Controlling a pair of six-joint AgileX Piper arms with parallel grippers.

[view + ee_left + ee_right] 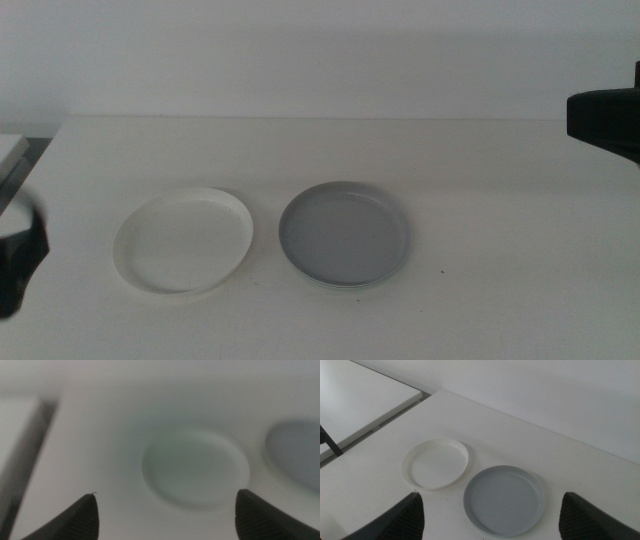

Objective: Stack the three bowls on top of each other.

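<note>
I should grab the white bowl by its thin raised rim (pixel 144 466) with my left gripper next. The bowl is wider than my open fingers.
A white bowl (pixel 185 241) lies on the table left of centre. A grey bowl (pixel 345 234) lies just right of it, a small gap between them. A thin pale rim (pixel 335 288) shows under the grey bowl's near edge, as of a dish beneath it; I cannot tell its colour. No pale green bowl is plainly in view. My left gripper (pixel 166 494) is open and empty, held above and left of the white bowl (pixel 195 467), and shows at the left edge of the middle view (pixel 18 258). My right gripper (pixel 491 494) is open and empty, high at the right (pixel 605 115), looking down on both bowls (pixel 504 500).
A second white surface (pixel 365 390) adjoins the table on the left across a dark gap (pixel 35 150). A pale wall rises behind the table's far edge (pixel 320 118).
</note>
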